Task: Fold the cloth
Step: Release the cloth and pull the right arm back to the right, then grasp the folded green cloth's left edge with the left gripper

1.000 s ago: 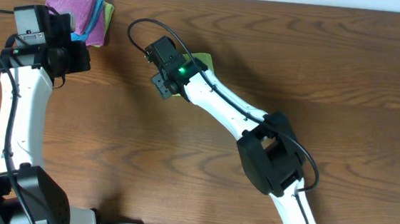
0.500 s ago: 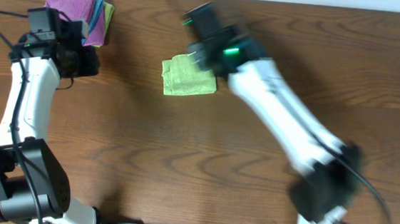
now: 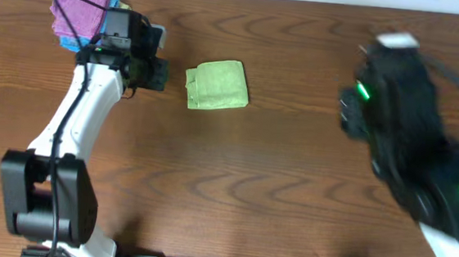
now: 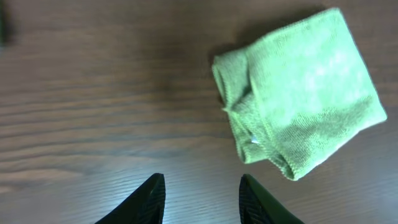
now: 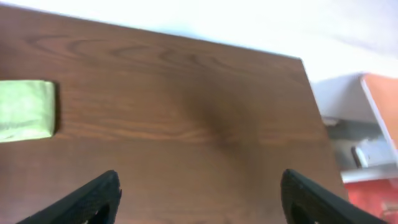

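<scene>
My left gripper next needs to pinch the folded lime-green cloth by its near layered edge [image 3: 192,98] [image 4: 255,139], with the layers together, to lay it folded on the stack.
The lime-green cloth [image 3: 216,85] lies folded into a small square on the wooden table, back centre. It fills the upper right of the left wrist view [image 4: 298,93], with layered folded edges and a small white tag at its lower left. It shows at the left edge of the right wrist view [image 5: 25,109]. My left gripper [image 3: 158,72] is open and empty, just left of the cloth, its fingertips [image 4: 202,186] apart over bare wood. My right gripper [image 5: 199,186] is open and empty, raised far to the right; in the overhead view the arm [image 3: 409,143] is blurred.
A stack of purple [image 3: 79,10] and light-blue [image 3: 72,42] cloths lies at the back left corner behind the left arm. The table's right edge and an orange object [image 5: 379,124] beyond it show in the right wrist view.
My right arm has let go of the folded cloth and swung away to the right. My left arm has moved right, toward the cloth. The cloth lies still.
</scene>
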